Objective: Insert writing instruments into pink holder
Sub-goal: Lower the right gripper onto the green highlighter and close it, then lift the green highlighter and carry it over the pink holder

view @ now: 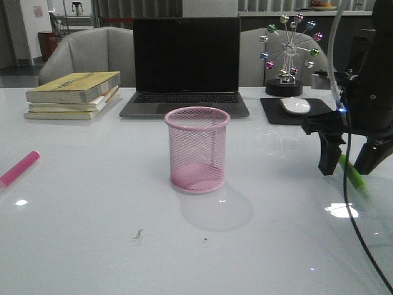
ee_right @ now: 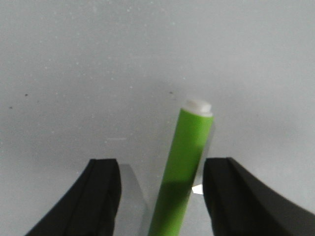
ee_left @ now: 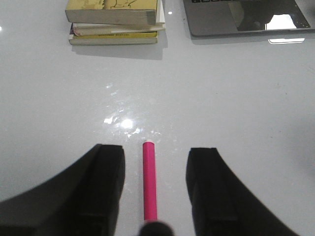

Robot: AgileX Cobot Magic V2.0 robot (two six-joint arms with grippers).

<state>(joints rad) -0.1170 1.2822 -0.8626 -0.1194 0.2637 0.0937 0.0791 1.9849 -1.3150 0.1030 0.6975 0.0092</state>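
Note:
I should close my right gripper on the green marker now. The marker is between the gripper's fingers, low near the table, so they would hold it.
The pink holder, a round mesh cup, stands upright and empty at the table's middle. A hot pink marker lies flat near the left edge. In the left wrist view this pink marker lies lengthwise between the fingers of my left gripper, which is open and not touching it. The green marker lies on the table at the right. My right gripper is lowered over it, open. In the right wrist view the green marker sits between the fingers of the right gripper, closer to one finger.
A dark laptop stands open behind the holder. A stack of yellow books lies at the back left. A white mouse on a black pad and a ball-wheel ornament sit at the back right.

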